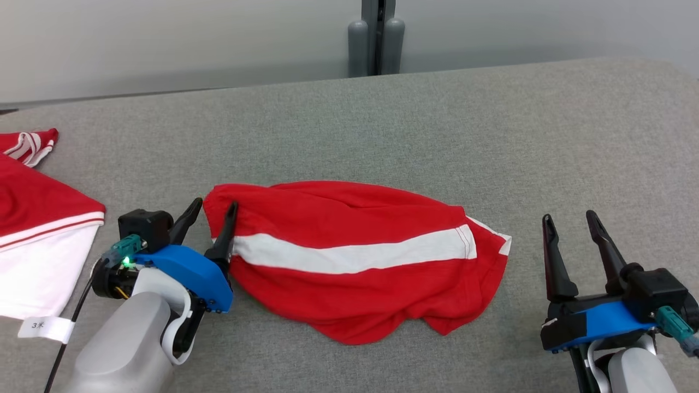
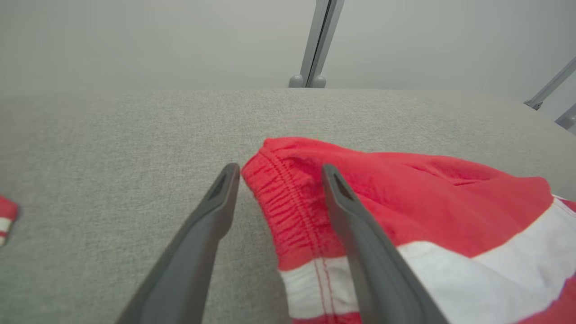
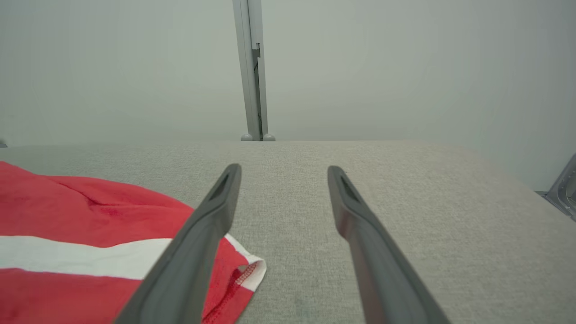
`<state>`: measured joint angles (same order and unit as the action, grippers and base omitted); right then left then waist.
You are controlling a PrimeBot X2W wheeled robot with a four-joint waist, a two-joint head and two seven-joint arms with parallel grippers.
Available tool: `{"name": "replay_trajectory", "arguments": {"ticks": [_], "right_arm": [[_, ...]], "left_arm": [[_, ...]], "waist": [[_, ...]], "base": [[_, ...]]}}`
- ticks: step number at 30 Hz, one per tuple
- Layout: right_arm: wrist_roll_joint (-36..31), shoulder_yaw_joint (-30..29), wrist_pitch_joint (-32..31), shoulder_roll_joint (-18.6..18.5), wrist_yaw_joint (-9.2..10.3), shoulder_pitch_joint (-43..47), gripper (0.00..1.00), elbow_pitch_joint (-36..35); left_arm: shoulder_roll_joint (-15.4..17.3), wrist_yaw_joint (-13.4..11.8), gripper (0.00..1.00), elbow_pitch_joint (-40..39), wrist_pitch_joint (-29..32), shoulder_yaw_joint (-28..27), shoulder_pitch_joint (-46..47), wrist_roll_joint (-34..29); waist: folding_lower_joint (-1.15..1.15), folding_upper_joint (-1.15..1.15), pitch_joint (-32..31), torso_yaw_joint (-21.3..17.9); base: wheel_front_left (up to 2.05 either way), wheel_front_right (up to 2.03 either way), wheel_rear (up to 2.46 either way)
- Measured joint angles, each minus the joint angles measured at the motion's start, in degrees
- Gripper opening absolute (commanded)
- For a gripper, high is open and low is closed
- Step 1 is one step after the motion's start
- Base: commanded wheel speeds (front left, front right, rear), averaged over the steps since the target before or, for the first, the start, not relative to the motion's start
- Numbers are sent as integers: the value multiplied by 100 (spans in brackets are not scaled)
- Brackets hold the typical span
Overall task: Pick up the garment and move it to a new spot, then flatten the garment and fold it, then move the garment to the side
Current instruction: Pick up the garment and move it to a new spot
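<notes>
The right gripper grabs the hem of the red shorts next, where the white stripe ends, to move them to a new spot.
The garment point(image 1: 349, 256) is a pair of red shorts with a white stripe, lying folded and a bit rumpled in the middle of the grey table. My left gripper point(image 1: 213, 210) is open at its left end; the elastic waistband corner point(image 2: 288, 198) lies between the spread fingers, one finger over the cloth, not pinched. My right gripper point(image 1: 570, 221) stands open over bare table just right of the garment's hem point(image 3: 245, 272), touching nothing.
Another red and white garment point(image 1: 38, 218) lies at the table's left edge. A grey post point(image 1: 377, 38) rises behind the table's far edge. Open grey table surface point(image 1: 491, 136) stretches behind and to the right.
</notes>
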<state>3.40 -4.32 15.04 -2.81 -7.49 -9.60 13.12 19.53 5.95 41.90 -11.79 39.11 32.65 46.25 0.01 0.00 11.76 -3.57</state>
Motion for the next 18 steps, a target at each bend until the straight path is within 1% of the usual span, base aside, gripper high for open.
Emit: {"name": "replay_trajectory", "arguments": {"ticks": [4, 9, 13, 15, 18], "right_arm": [[-9, 27, 0, 0, 0, 29, 100, 79], [-14, 52, 0, 1, 0, 113, 100, 155], [-15, 73, 0, 0, 0, 197, 100, 203], [-15, 104, 0, 1, 0, 253, 100, 234], [-15, 134, 0, 1, 0, 322, 100, 270]], "left_arm": [[0, 45, 100, -3, -104, 33, -128, 15], [40, 48, 100, -259, -247, -74, -569, 87], [38, -152, 100, -678, -304, -364, -944, 118], [26, -379, 100, -1135, -313, -688, -1315, -41], [-37, -610, 100, -1662, -322, -1126, -1747, -315]], "waist": [[0, 0, -201, 58], [0, 0, -473, 145], [-1, 0, -636, 205], [-1, 0, -736, 253], [-1, 0, -829, 291]], "base": [[0, 0, 0], [0, 0, 0], [0, 0, 0], [0, 0, 0], [0, 0, 0]]}}
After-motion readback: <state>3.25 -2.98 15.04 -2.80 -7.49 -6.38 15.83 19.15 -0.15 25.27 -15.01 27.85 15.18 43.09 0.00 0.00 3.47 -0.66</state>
